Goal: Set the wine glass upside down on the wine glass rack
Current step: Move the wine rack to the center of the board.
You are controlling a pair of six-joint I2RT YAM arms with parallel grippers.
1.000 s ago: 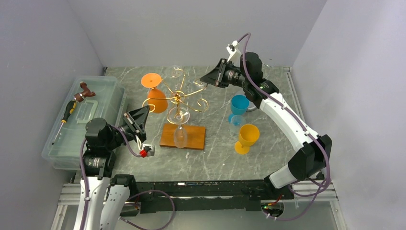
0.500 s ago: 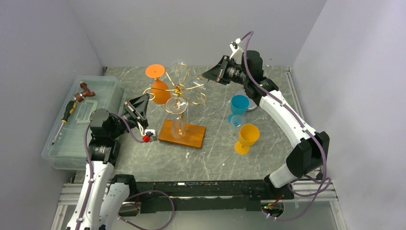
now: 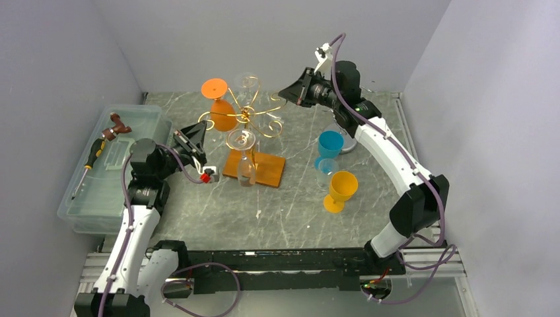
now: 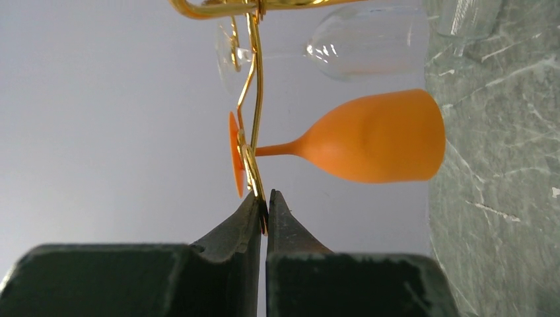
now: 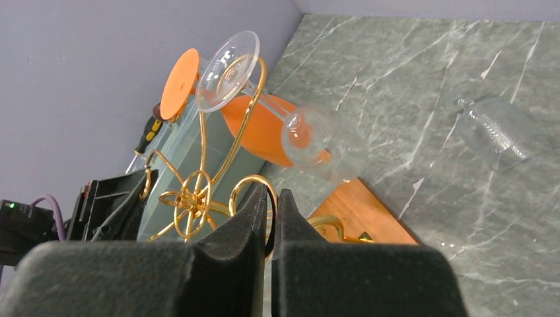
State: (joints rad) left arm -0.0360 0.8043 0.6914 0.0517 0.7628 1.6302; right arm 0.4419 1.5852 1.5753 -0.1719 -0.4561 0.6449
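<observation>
The rack (image 3: 264, 173) still has to move farther across the table, so it's too early to let go. I need to keep my left gripper closed on it and move it about 7 cm outward and about 2 cm to the left first.
The gold wire rack (image 3: 247, 115) on its wooden base (image 3: 264, 173) is held between both grippers, and its base looks lifted off the table. An orange glass (image 3: 223, 113) and two clear wine glasses (image 3: 245, 165) hang from its arms. My left gripper (image 3: 198, 134) is shut on the tip of a rack arm (image 4: 254, 79) next to the orange glass (image 4: 376, 135). My right gripper (image 3: 285, 92) is shut on a gold loop (image 5: 254, 185) of the rack, below a clear glass (image 5: 317, 142).
A blue glass (image 3: 329, 144), a small clear glass (image 3: 323, 172) and a yellow glass (image 3: 341, 188) stand to the right of the rack. Another clear glass (image 5: 495, 132) lies on the marble table. A plastic bin (image 3: 142, 119) with a screwdriver (image 3: 92, 158) sits on the left.
The right arm has risen slightly, and both arms have carried the rack toward the back. The wooden base and the hanging glasses moved with it.
</observation>
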